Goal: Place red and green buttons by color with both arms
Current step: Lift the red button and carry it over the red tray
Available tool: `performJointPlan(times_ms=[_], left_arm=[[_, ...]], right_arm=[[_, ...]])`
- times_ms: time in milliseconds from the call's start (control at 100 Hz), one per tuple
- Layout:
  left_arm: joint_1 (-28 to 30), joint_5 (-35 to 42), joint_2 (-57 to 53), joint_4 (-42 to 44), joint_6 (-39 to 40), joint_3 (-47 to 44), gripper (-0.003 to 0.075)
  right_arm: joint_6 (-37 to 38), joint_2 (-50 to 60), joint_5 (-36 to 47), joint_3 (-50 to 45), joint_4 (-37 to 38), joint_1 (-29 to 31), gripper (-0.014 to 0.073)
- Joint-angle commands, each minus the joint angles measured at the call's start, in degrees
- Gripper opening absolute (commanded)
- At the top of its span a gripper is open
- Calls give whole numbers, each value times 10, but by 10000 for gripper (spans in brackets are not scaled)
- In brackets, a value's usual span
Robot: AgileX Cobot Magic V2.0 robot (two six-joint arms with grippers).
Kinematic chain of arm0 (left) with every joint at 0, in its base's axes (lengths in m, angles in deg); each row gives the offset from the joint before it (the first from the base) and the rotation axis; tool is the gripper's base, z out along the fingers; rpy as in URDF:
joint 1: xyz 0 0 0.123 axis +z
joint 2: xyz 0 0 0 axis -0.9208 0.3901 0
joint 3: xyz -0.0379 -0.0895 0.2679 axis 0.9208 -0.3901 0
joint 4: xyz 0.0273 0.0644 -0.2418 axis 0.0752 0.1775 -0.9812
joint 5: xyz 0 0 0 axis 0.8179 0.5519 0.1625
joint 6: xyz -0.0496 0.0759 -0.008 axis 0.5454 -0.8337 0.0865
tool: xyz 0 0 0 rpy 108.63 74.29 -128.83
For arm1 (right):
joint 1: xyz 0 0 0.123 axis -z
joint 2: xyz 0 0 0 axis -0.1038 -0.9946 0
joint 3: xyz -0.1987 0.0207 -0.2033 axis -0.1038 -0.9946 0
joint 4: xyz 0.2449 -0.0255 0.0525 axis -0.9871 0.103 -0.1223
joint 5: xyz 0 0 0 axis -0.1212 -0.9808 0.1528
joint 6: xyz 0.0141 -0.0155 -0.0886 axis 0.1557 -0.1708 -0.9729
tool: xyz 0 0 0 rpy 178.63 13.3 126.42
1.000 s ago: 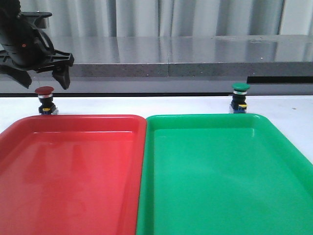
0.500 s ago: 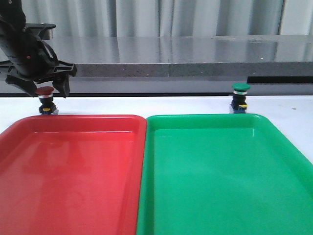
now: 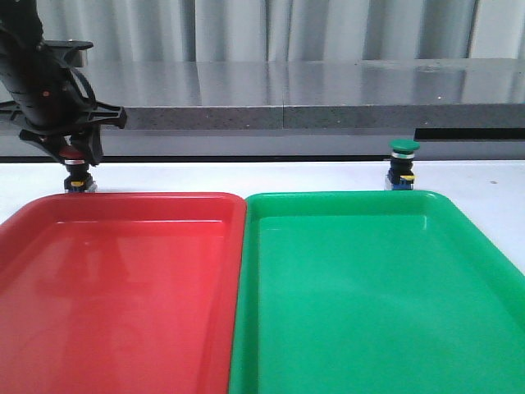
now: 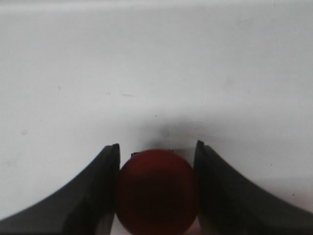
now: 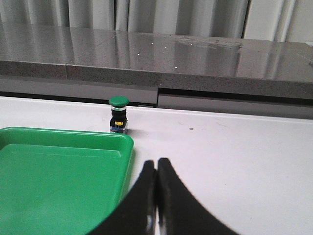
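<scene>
The red button's base (image 3: 80, 187) is behind the tray's rim, so my left gripper should keep hold of the red button and move about 16 cm back toward my base, over the red tray, before it lets go.
The red button (image 3: 76, 175) stands on the white table just behind the red tray (image 3: 123, 199), at the far left. My left gripper (image 3: 73, 153) is down over it, and its cap is partly hidden by the fingers. In the left wrist view the dark-red cap (image 4: 157, 191) fills the gap between the two fingers, and my left gripper (image 4: 156, 148) is shut on it. The green button (image 3: 403, 164) stands upright behind the green tray (image 3: 344, 198). In the right wrist view the green button (image 5: 119, 113) lies well ahead of my right gripper (image 5: 156, 161), which is shut and empty.
The two large trays lie side by side and fill the near table. A grey stone ledge (image 3: 287, 107) runs along the back. The green tray's corner (image 5: 124, 139) lies close beside my right gripper. The right arm is out of the front view.
My left gripper came down from above the red button and closed its fingers round the cap. The green button and the trays have not moved.
</scene>
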Motion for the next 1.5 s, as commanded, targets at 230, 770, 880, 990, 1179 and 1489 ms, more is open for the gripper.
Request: performJointPlan(times_ms=[230, 770, 880, 990, 1179, 1489], left_arm=[[-2, -46, -121, -39, 4, 47, 112], [-83, 0, -240, -101, 5, -115, 112], [-108, 32, -253, -101, 9, -164, 112], [-124, 63, -254, -101, 23, -202, 113], [-129, 127, -254, -101, 53, -260, 113], [-129, 162, -253, -100, 53, -312, 113]], right_arm=[[-4, 11, 51, 9, -1, 4, -67], [-4, 11, 51, 9, -1, 4, -67], [-4, 11, 51, 9, -1, 4, -67], [-4, 11, 51, 9, -1, 4, -67], [-4, 11, 51, 9, -1, 4, -67], [-4, 11, 51, 9, -1, 4, -67]])
